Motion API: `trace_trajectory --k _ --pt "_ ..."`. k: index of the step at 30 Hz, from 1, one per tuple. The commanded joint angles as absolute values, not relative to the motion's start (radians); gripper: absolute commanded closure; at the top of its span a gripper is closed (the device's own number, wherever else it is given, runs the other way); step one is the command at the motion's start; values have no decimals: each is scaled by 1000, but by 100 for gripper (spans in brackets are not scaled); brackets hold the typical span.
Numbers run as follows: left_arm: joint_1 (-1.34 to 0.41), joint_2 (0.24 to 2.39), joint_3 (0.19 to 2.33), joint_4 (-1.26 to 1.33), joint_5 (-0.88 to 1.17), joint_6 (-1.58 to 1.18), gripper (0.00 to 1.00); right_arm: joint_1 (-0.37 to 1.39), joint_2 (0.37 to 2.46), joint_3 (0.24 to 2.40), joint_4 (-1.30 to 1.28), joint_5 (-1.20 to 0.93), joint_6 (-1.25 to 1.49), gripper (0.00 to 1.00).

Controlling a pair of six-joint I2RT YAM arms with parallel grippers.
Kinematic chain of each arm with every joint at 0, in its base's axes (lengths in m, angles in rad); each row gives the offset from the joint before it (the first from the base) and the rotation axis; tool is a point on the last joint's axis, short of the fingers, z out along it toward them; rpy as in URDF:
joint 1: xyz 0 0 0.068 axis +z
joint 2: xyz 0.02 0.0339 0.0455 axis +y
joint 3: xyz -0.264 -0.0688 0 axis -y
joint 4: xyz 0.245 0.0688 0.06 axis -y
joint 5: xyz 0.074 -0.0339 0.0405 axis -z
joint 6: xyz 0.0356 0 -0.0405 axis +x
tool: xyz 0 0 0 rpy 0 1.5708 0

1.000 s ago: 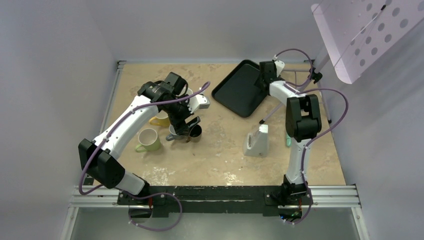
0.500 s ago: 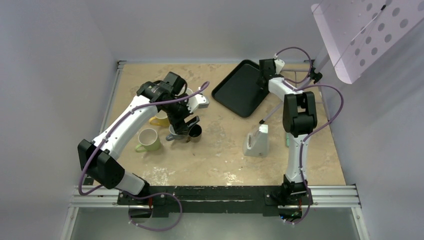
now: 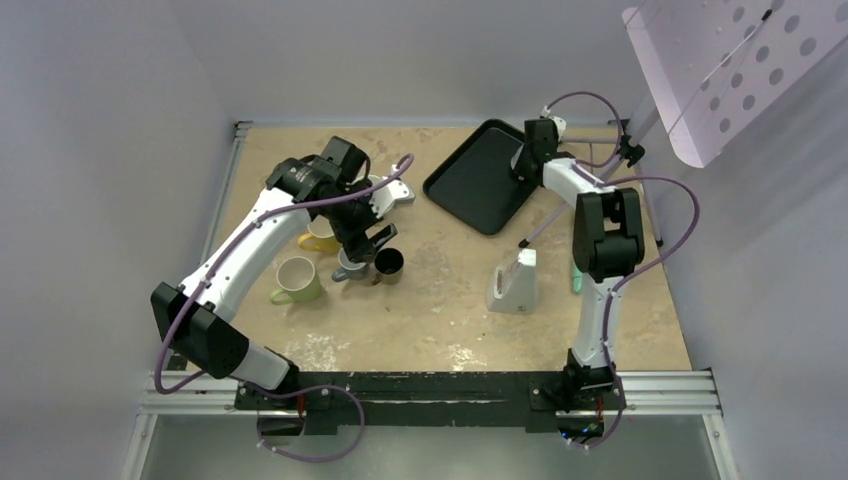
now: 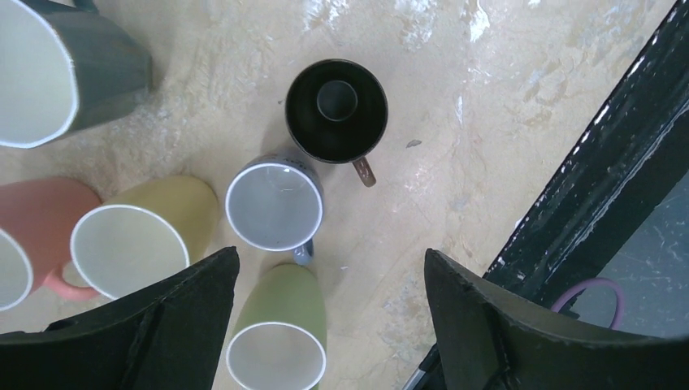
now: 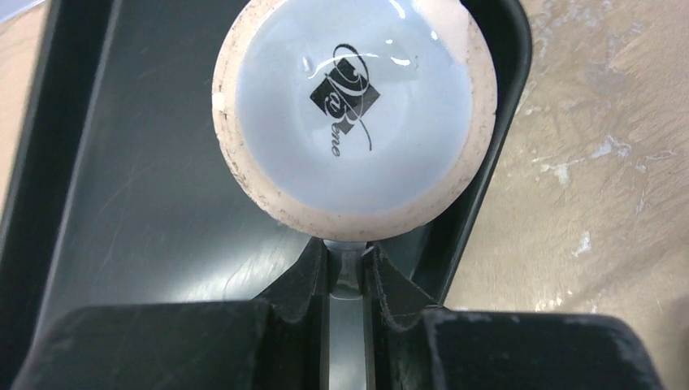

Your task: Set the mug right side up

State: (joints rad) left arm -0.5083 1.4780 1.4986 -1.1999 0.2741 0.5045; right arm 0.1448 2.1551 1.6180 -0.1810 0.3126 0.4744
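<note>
The light blue mug needs to be set upright. My left gripper should grab the mug by its rim next and leave the mug's base free.
A light blue mug (image 5: 353, 106) stands upside down on the black tray (image 5: 122, 187), its glazed base with a printed logo facing up. My right gripper (image 5: 348, 256) is shut on the mug's handle, at the tray's far right corner (image 3: 527, 160); in the top view the wrist hides the mug. My left gripper (image 4: 329, 268) is open and empty. It hovers above a cluster of upright mugs (image 3: 372, 245).
Below the left gripper stand a black mug (image 4: 335, 110), a grey-blue mug (image 4: 274, 205), a green mug (image 4: 276, 337), a yellow mug (image 4: 134, 240), a pink mug (image 4: 32, 236) and a dark grey mug (image 4: 49, 65). A white stand (image 3: 513, 282) sits right of centre.
My left arm has drawn slightly back and left above the mug cluster, still open. My right gripper has just closed on the handle at the tray corner.
</note>
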Motion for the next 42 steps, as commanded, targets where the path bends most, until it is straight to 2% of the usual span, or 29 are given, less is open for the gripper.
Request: trace_trajectory --k 1,8,13,21,26,30,37,39,42 --pt "-493 1477 1632 -1215 277 430 11 165 1916 1588 -31 160 350 100" --pt "-438 1471 1862 -1219 549 255 1 218 1631 1475 109 -135 357 100" --pt "-363 1508 2045 -1107 791 -20 0 336 1483 1402 262 -279 437 100" --pt "-298 1550 2013 -734 953 -402 0 507 1396 1345 476 -410 630 100" --pt "-226 1571 2024 -589 916 -499 2 532 1356 1303 561 -433 701 100" --pt "-231 1590 1976 -470 981 -598 9 554 1346 1297 587 -451 734 100" --pt "-271 1557 1855 -295 1088 -745 31 584 1382 1288 649 -476 808 100" --pt "-270 1556 1844 -205 1116 -822 41 601 1408 1305 645 -492 816 100" --pt "-269 1555 1859 -155 1132 -843 61 620 1443 1321 611 -493 826 100"
